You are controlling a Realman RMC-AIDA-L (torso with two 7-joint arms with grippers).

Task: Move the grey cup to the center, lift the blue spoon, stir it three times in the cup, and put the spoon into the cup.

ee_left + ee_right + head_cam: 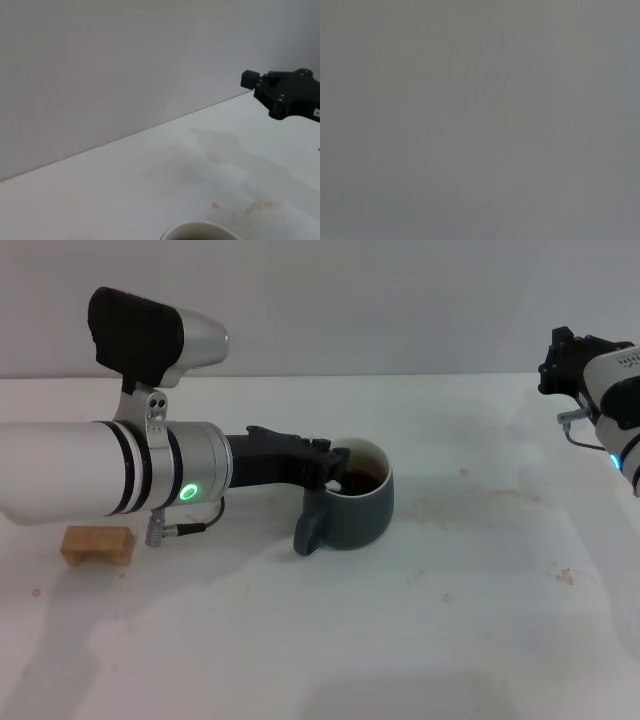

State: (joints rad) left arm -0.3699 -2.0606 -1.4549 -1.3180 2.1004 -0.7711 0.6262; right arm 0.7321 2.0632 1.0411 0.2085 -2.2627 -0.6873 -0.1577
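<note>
The blue spoon sits inside the grey cup's rim in the head view, so my left gripper moves away now, and the spoon would stay in.
The grey cup [358,508] stands near the middle of the white table [470,590], its handle towards the front left and dark liquid inside. Its cream rim also shows in the left wrist view [200,229]. My left gripper [338,462] reaches in from the left and sits over the cup's near rim. It has let go of the spoon [334,482], which rests in the cup; only a small pale piece of the spoon shows, just below the fingers. My right gripper [560,360] is parked high at the far right, away from the cup, and also shows in the left wrist view [282,95].
A small wooden block [97,545] lies on the table at the front left, under my left arm. Faint brown stains [500,495] mark the table right of the cup. A plain grey wall stands behind the table; the right wrist view shows only grey.
</note>
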